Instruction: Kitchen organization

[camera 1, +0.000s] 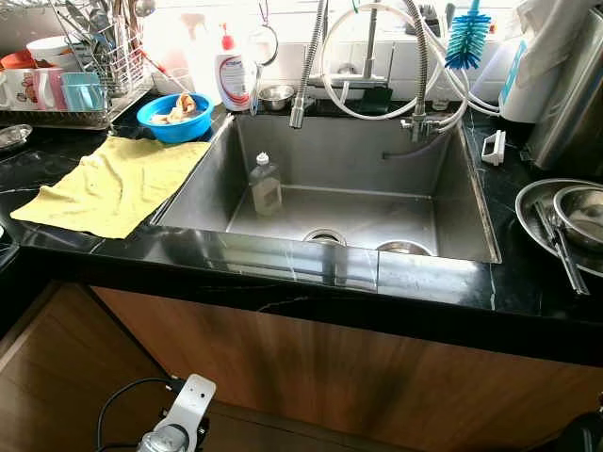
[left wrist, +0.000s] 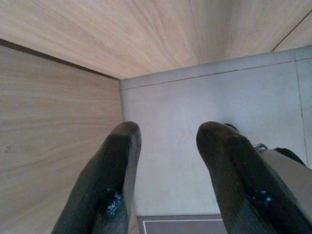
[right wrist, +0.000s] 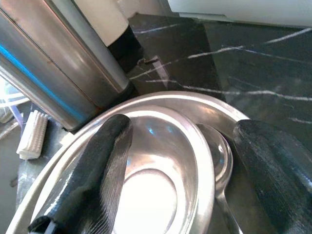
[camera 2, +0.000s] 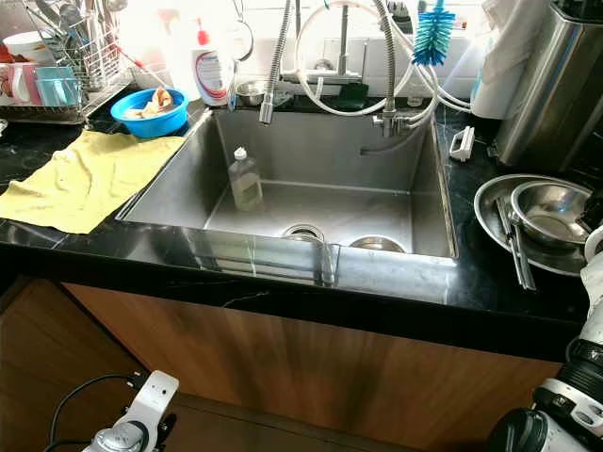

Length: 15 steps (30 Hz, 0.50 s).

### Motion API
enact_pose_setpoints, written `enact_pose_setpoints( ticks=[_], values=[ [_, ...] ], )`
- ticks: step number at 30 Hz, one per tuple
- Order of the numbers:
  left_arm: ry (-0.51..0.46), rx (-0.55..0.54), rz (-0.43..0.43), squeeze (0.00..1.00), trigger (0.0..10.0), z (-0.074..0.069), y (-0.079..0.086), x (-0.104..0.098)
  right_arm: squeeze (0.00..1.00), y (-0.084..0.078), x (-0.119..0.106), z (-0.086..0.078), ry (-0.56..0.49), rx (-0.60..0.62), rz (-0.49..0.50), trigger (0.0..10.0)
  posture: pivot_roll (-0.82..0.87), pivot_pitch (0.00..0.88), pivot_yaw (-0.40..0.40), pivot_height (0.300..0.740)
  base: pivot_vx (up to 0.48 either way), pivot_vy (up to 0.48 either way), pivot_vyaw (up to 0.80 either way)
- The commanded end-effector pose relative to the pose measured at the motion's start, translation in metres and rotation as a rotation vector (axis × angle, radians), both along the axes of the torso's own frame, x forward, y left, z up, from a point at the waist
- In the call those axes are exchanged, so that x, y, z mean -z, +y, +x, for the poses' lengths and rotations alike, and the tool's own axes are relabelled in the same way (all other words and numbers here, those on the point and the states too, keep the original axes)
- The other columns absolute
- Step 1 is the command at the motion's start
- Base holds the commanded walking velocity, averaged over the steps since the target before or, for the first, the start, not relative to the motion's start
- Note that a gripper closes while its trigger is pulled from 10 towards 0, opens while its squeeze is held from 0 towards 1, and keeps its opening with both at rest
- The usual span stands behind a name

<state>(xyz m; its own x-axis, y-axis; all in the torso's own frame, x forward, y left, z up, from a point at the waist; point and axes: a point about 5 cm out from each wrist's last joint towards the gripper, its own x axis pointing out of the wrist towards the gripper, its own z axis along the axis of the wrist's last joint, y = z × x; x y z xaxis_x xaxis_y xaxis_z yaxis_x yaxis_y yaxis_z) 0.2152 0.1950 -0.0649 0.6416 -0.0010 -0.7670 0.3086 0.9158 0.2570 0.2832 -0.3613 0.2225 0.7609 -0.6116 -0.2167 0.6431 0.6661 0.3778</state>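
The steel bowl is wider than the gap between my open fingers, so my right gripper should grab the bowl by its thin rim (right wrist: 206, 163) next.
A steel bowl (right wrist: 151, 185) rests in a wide steel plate (camera 2: 492, 215) on the black counter right of the sink, with tongs (camera 2: 513, 250) across the plate and a spoon (right wrist: 222, 161) beside the bowl. My right gripper (right wrist: 185, 131) hovers open just above that bowl, one finger on each side of its rim, touching nothing. My right arm (camera 2: 589, 358) rises at the right edge. The left gripper (left wrist: 170, 131) hangs open and empty low beside the wooden cabinet, its arm (camera 1: 179, 424) at the bottom left.
The steel sink (camera 2: 320, 151) holds a clear bottle (camera 2: 245, 179) and a small bowl (camera 2: 377, 244). A tall steel canister (camera 2: 551, 85) stands behind the plate. A yellow cloth (camera 2: 85, 174), blue bowl (camera 2: 149, 111) and dish rack (camera 2: 57, 66) lie on the left counter.
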Motion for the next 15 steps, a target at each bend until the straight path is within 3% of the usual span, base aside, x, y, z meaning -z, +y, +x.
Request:
enact_pose_setpoints(
  ticks=[1, 14, 15],
  values=[
    [0.011, 0.023, 0.017, 0.00, 10.0, -0.0011, 0.0024, 0.0004, 0.00, 0.0016, 0.0043, 0.0005, 0.008, -0.002, 0.023, 10.0, -0.13, 0.000, 0.071, 0.740, 0.000, 0.000, 0.00],
    [0.008, 0.026, 0.019, 0.00, 10.0, -0.0009, 0.0021, 0.0003, 0.00, 0.0021, 0.0099, 0.0021, 0.013, 0.009, 0.051, 10.0, -0.13, 0.000, 0.069, 0.740, 0.000, 0.000, 0.00],
    [0.008, 0.026, 0.019, 0.00, 10.0, -0.0009, 0.0022, 0.0002, 0.00, 0.0025, 0.0100, 0.0024, 0.012, 0.008, 0.052, 5.4, -0.13, 0.000, 0.069, 0.740, 0.000, 0.000, 0.00]
  ],
)
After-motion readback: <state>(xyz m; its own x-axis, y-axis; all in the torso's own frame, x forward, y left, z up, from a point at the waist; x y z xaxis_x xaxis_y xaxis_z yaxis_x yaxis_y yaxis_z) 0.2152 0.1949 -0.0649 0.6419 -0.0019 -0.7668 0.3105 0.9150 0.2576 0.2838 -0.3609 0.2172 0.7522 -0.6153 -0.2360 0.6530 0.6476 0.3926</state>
